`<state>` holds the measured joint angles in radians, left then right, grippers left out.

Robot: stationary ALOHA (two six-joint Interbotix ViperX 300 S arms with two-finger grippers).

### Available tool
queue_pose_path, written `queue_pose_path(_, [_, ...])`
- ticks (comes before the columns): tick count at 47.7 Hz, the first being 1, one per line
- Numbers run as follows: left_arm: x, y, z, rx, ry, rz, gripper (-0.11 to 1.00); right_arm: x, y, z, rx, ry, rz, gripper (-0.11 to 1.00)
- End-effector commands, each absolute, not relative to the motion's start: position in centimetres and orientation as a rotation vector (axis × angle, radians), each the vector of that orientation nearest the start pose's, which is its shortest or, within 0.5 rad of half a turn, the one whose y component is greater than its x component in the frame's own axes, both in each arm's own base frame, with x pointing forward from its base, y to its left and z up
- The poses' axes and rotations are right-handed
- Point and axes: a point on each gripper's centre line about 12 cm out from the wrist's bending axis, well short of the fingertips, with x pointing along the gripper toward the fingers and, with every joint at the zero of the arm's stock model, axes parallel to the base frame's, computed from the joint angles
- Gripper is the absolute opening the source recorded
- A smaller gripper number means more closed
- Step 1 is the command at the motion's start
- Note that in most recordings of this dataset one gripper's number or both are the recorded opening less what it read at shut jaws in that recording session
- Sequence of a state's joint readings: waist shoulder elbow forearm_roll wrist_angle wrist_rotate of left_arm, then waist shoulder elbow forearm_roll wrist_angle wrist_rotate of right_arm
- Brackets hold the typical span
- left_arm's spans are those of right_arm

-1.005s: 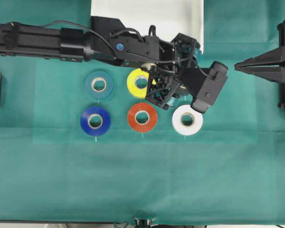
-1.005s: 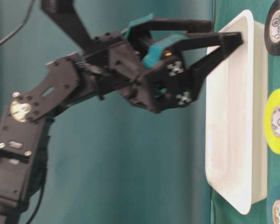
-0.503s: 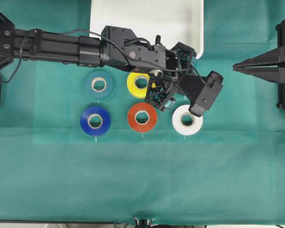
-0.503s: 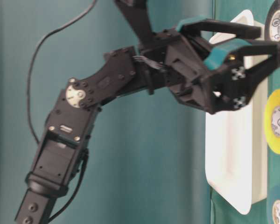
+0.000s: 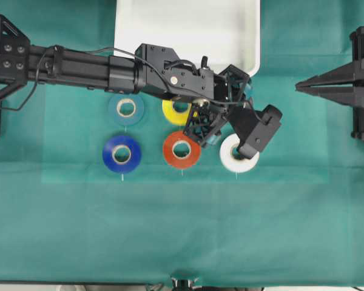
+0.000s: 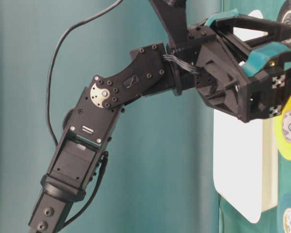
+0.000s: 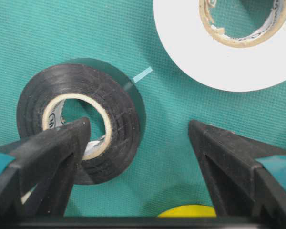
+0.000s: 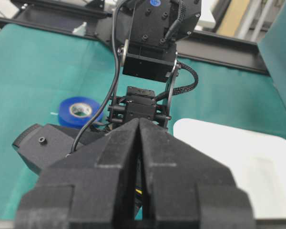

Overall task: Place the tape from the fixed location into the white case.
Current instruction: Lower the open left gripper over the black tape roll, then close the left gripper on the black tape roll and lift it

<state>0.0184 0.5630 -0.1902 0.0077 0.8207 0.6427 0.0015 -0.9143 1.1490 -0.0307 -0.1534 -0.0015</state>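
Note:
My left gripper should close now, and it would hold the tape: my fingers are on both sides of the black tape's side (image 7: 126, 119), with one inside the pale core (image 7: 106, 114).
The tape (image 7: 119, 107), a black roll with a pale core, lies flat on the green cloth in the left wrist view. My left gripper (image 7: 138, 126) is open just above it. One finger (image 7: 52, 157) stands over the core hole and the other (image 7: 229, 157) over bare cloth outside the roll, so the jaws straddle the roll's wall. In the overhead view the left gripper (image 5: 221, 118) hides the tape. The white case (image 5: 188, 30) sits at the table's far edge, just behind the gripper. My right gripper (image 5: 303, 86) is shut and holds nothing, at the right side.
Other rolls lie round the tape: white (image 5: 239, 154), red (image 5: 182, 150), yellow (image 5: 173, 109), teal (image 5: 126, 108) and dark blue (image 5: 122, 154). The white roll (image 7: 219, 52) and the yellow roll (image 7: 188, 211) lie close to the open jaws.
The left arm has lowered its open gripper toward the cloth at the black roll. The right arm has moved slightly to the left.

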Motion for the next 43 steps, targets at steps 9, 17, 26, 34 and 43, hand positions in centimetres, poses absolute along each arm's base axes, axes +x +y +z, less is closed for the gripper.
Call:
queue_pose_path(9, [53.6,1.1,14.2,0.557,1.124,-0.351,0.99,21.1,0.1,28.3,-0.032,0.072,0.007,0.00])
queue_pose_path(17, [53.6,1.3,14.2,0.564,1.127,-0.349,0.97,21.1,0.1,28.2,-0.032,0.074,0.009,0.00])
queue_pose_path(26, [53.5,1.5,14.3,0.573,1.132,-0.345,0.83,21.1,0.1,28.2,-0.030,0.074,0.007,0.00])
queue_pose_path(34, [53.4,1.5,14.4,0.588,1.143,-0.357,0.46,21.2,0.1,28.2,-0.030,0.074,0.007,0.00])
queue_pose_path(43, [53.6,1.5,15.1,0.593,1.133,-0.356,0.21,21.3,0.1,28.0,-0.030,0.081,0.007,0.00])
